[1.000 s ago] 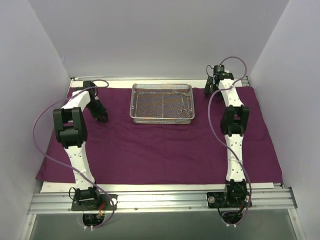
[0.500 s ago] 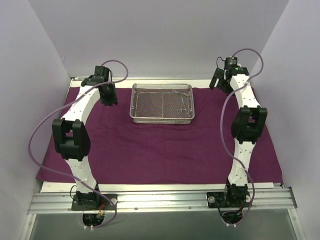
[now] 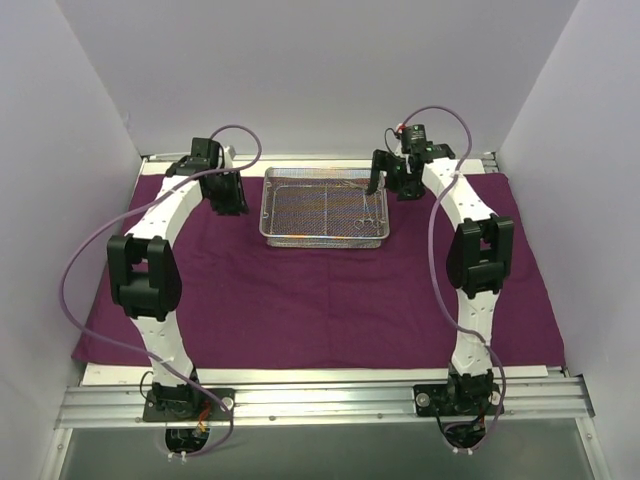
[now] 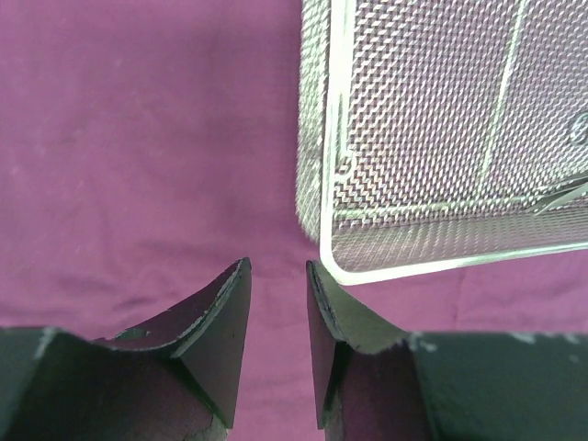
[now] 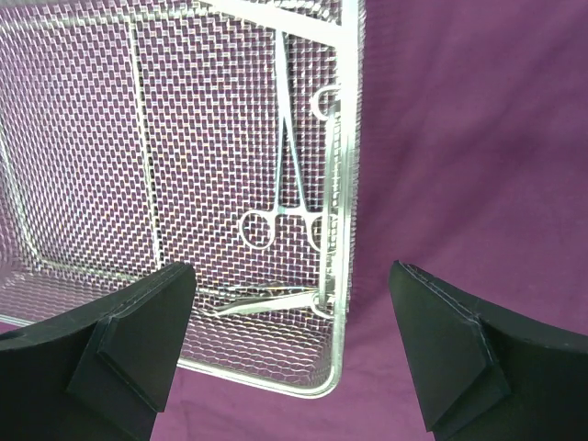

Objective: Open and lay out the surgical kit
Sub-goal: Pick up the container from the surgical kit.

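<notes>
I need to move the tray across the cloth, so my right gripper should next grab the tray's rim at the instruments' end [image 3: 386, 210] [image 5: 345, 202], opposite my left gripper.
The dark purple cloth wrap [image 3: 320, 300] lies spread flat over the table. The silver wire-mesh tray [image 3: 323, 240] stands on it at the far middle. Thin scissor-like instruments [image 3: 368, 215] lie inside its right end. My left gripper [image 3: 228, 195] hangs just left of the tray. In the left wrist view it [image 4: 277, 266] is empty with a narrow gap, next to the tray's corner [image 4: 331, 165] above the cloth [image 4: 138, 138]. My right gripper [image 3: 385, 180] is wide open and empty [image 5: 292, 266] above the tray's right rim [image 5: 347, 184], with the instruments [image 5: 287, 175] under it.
White walls close in the left, back and right sides. A metal rail [image 3: 320, 400] with the arm bases runs along the near edge. Bare cloth [image 5: 459, 138] lies right of the tray and across the near half.
The left gripper rose from the cloth's left part and moved to the tray's left end. The right gripper swung from the far right corner to the tray's right end.
</notes>
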Robot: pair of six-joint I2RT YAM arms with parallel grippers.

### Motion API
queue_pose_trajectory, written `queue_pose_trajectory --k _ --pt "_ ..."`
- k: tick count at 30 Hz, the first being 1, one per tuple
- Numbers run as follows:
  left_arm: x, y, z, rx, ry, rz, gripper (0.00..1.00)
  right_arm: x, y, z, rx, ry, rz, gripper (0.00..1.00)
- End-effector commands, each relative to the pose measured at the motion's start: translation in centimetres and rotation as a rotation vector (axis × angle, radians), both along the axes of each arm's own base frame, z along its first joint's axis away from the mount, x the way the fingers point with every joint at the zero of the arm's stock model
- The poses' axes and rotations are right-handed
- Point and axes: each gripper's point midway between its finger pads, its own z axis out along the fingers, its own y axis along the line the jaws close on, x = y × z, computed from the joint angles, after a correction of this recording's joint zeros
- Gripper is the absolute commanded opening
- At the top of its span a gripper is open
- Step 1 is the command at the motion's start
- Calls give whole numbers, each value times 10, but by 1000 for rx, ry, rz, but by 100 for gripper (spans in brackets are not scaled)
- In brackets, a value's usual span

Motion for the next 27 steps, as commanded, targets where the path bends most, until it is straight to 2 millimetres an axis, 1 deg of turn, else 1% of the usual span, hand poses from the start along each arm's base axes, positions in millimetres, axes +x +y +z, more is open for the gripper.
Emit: queue_pose_trajectory --k 1,7,10,13,15,17,21,23,27 --pt "17 -14 6 -75 -25 -27 40 3 -6 -6 -21 21 12 91" --pt "17 -33 -1 -124 -22 -53 41 1 -4 -30 -58 80 26 90" --pt "18 -40 -6 -128 -15 -71 41 -1 0 -37 -64 92 37 90" --pt "20 -44 -7 -133 -19 -78 41 -3 0 -44 -71 109 42 90" --pt "21 -45 -11 -125 -13 -80 42 -4 1 -49 -75 119 42 90" --pt "19 -46 -22 -113 14 -79 42 -5 1 -53 -79 128 43 89" --pt "18 -51 -35 -94 39 -87 42 -6 1 -62 -86 143 36 89" --pt "18 -50 -45 -72 61 -89 42 -4 2 -62 -85 140 34 88" --pt "17 -54 -53 -56 82 -98 41 -2 1 -68 -94 152 27 85"
